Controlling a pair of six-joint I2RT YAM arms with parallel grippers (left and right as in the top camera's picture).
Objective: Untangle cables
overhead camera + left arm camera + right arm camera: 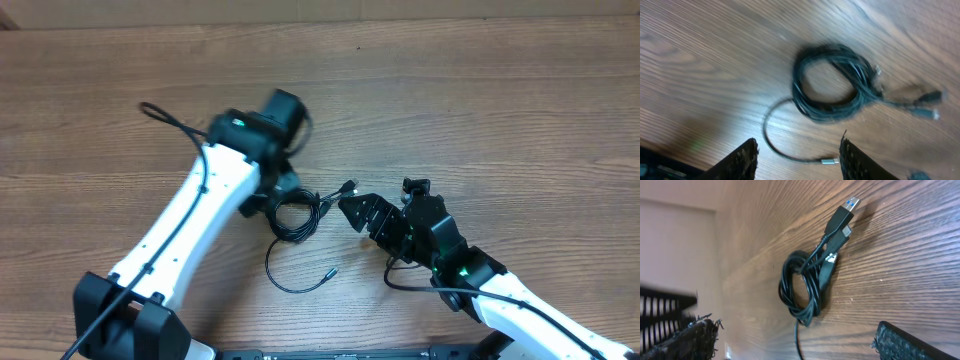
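The coil (832, 82) needs to be untangled, so my right gripper should next grab it by its plug side (869, 90). The opposite loops are left for my left gripper.
The cables (293, 215) lie wound together in one small black coil in the middle of the table. One loose strand curves out toward the front and ends in a metal plug (330, 270). Other plugs (348, 187) stick out on the coil's right side. My left gripper (268, 203) sits at the coil's left edge, open. In the left wrist view the coil (832, 82) lies beyond the open left gripper (799, 160), and the loose plug (829, 161) rests on the wood between the fingers. My right gripper (352, 208) stands wide open just right of the coil. The coil (802, 287) is apart from the right gripper (800, 345).
The wooden table (500, 110) stretches around the coil. Thick black arm cables (165, 120) run along the left arm and loop by the right arm (405, 280). A pale wall (675, 245) shows in the right wrist view.
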